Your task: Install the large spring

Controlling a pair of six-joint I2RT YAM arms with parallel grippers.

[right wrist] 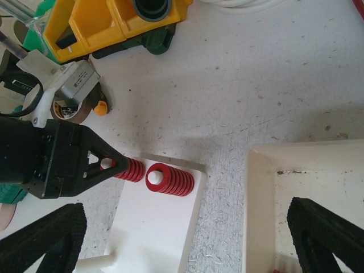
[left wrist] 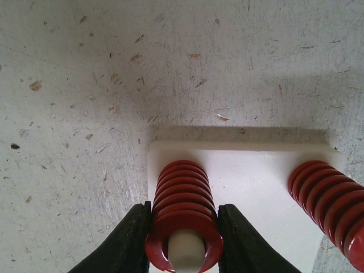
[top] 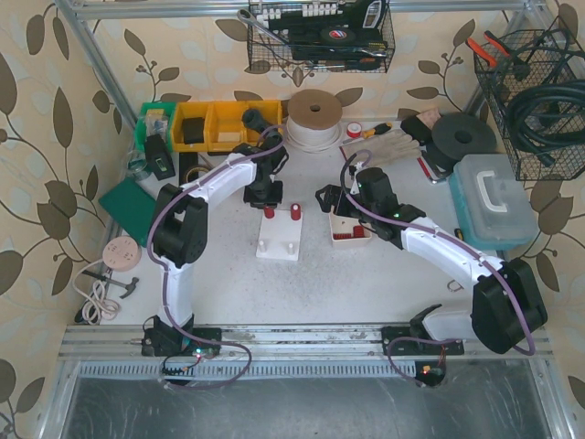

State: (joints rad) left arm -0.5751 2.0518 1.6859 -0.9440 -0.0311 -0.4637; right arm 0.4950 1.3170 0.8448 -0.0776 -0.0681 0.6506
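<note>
I need to release the large red spring with my left gripper now: the white peg's tip shows through the spring's top ring, so the spring would settle on the peg.
A large red spring (left wrist: 183,199) sits over a white peg on the white base (left wrist: 250,182). My left gripper (left wrist: 183,227) is shut on it, with one black finger on each side of its top coils. A second red spring (left wrist: 330,199) stands on the peg to its right. From above, both springs (top: 271,213) (top: 295,213) stand at the far end of the base (top: 279,242). My right gripper (right wrist: 185,236) hangs open above the base (right wrist: 165,227) and the white tray (right wrist: 256,199), with nothing in it. A bare white peg (right wrist: 94,263) shows at the base's near end.
Yellow bins (top: 215,123) and a tape roll (top: 315,114) line the back. A blue-lidded box (top: 494,197) stands at the right and a green case (top: 128,206) at the left. The white tray (top: 350,229) lies right of the base. Wire baskets (top: 535,91) hang on the walls.
</note>
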